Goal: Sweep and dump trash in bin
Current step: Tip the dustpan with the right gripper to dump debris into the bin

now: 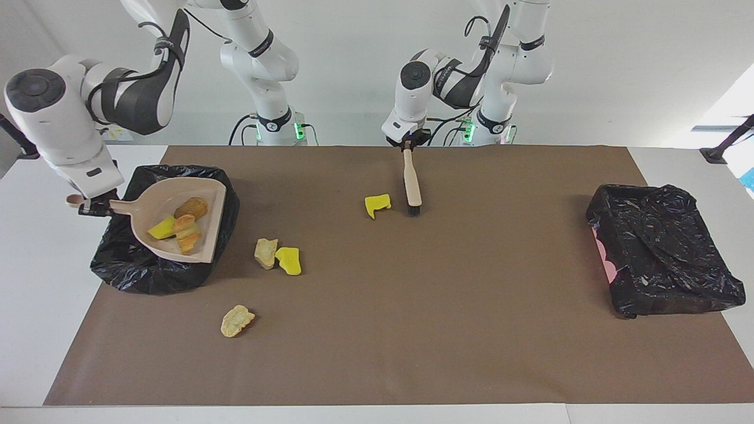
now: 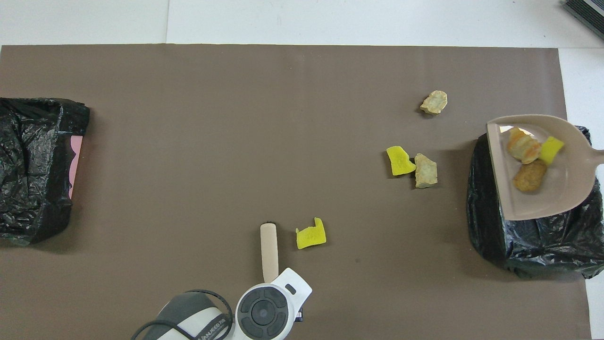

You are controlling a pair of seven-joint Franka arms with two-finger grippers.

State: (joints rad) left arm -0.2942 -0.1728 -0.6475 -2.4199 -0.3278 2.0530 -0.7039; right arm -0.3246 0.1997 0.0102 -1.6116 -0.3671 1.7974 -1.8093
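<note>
My left gripper is ready to release the brush handle. The brush head (image 2: 269, 249) is low over the brown mat with its shadow tight at its end, so it would rest there.
My right gripper (image 1: 88, 207) is shut on the handle of the beige dustpan (image 1: 153, 203), which it holds tilted over the black-bagged bin (image 1: 147, 268) at the right arm's end. In the pan (image 2: 561, 189) lie three bits of trash: a yellow sponge chunk (image 1: 162, 228), an orange-brown piece (image 1: 187, 233) and a brown lump (image 1: 192, 206). More trash lies on the mat: a yellow chunk (image 1: 377, 205), a tan lump (image 1: 266, 252) beside another yellow chunk (image 1: 288, 260), and a tan piece (image 1: 237, 321). The beige hand brush (image 1: 411, 182) hangs bristles-down beside the first chunk, with my left gripper (image 1: 406, 146) shut on its handle.
A second black-bagged bin (image 1: 660, 247) with a pink edge showing stands at the left arm's end of the table. A brown mat (image 1: 447, 306) covers most of the white table. The loose pieces lie between the brush and the first bin.
</note>
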